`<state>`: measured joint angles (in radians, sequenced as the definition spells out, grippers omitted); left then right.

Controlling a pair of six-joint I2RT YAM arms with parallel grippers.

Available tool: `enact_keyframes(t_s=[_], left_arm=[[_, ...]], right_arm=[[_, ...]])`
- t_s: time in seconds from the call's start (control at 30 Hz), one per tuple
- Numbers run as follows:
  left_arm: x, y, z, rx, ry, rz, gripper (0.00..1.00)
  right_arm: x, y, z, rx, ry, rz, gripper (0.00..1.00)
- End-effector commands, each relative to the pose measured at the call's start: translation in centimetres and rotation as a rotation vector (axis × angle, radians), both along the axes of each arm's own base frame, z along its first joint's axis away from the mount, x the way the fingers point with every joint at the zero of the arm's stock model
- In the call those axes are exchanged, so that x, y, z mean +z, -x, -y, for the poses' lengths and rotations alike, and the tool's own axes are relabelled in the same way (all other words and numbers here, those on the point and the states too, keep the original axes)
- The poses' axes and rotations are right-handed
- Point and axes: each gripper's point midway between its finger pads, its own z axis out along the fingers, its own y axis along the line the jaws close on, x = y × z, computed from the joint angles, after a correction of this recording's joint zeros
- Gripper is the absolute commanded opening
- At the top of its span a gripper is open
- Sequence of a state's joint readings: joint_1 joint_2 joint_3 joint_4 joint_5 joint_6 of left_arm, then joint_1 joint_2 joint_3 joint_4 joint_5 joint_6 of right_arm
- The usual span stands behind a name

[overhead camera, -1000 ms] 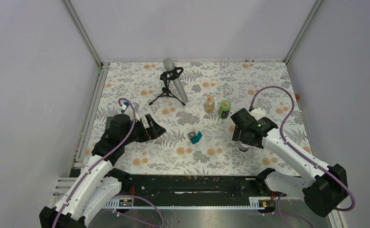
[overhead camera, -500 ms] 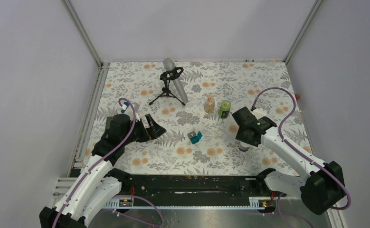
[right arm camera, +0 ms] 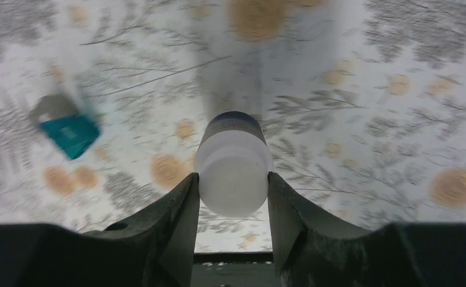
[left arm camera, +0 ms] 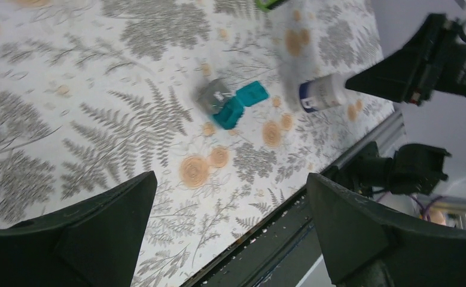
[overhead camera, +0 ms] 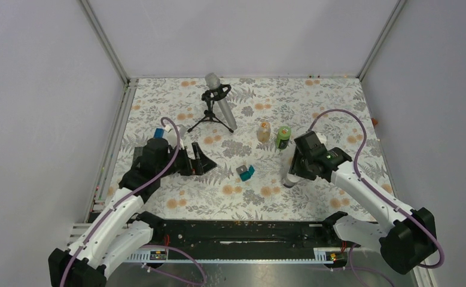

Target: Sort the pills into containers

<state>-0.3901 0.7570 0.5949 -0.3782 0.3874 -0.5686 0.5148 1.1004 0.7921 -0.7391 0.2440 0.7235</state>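
Observation:
The cap of the white pill bottle should stay free to open. My left gripper will grab the bottle by its body (overhead camera: 290, 180) (left arm camera: 319, 94) next.
My right gripper (right arm camera: 233, 197) is shut on a white pill bottle (right arm camera: 233, 164) with a dark blue label and holds it tilted above the floral table; the bottle also shows in the top view (overhead camera: 290, 177) and the left wrist view (left arm camera: 320, 95). A teal and grey pill box (overhead camera: 245, 172) lies open mid-table, seen too in the left wrist view (left arm camera: 230, 104) and the right wrist view (right arm camera: 66, 128). An amber bottle (overhead camera: 264, 131) and a green bottle (overhead camera: 284, 137) stand behind it. My left gripper (overhead camera: 205, 161) is open and empty, left of the pill box.
A microphone on a small black tripod (overhead camera: 217, 106) stands at the back centre. The black rail (overhead camera: 236, 230) runs along the table's near edge. Frame posts and grey walls close in the left, right and back sides.
My right gripper has closed on the white bottle and swung it left toward the pill box. My left gripper has moved right, toward the table's middle.

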Motion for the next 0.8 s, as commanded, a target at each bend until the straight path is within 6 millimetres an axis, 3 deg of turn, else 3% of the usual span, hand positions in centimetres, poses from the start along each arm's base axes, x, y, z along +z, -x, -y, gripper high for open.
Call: enact_keyframes(t_s=[0.0,0.1,0.27,0.4,0.57,0.77], left_arm=[[5.8,-0.1,3.6,-0.196,0.101,0.229,0.99],[8.2,0.5,5.8,-0.296,0.166,0.338,0.99],[10.7,0.7,9.1,-0.409,0.169,0.460,0.99],[10.6,1.4,11.6,-0.529,0.135,0.499,0.96],[10.5,2.0,12.8,-0.637,0.099,0.555,0.95],[9.8,4.9,13.0,-0.850,0.110,0.513,0.93]], right_arm=[[5.6,-1.4,-7.3,0.254,-0.341,0.121,0.21],[9.1,-1.3,-10.4,0.380,-0.493,0.198,0.21],[13.5,-0.9,-13.3,0.505,-0.618,0.266,0.20],[16.2,-0.2,-15.3,0.620,-0.702,0.307,0.19],[18.5,2.5,-17.4,0.827,-0.833,0.310,0.19],[19.5,4.3,-17.4,0.936,-0.861,0.318,0.20]])
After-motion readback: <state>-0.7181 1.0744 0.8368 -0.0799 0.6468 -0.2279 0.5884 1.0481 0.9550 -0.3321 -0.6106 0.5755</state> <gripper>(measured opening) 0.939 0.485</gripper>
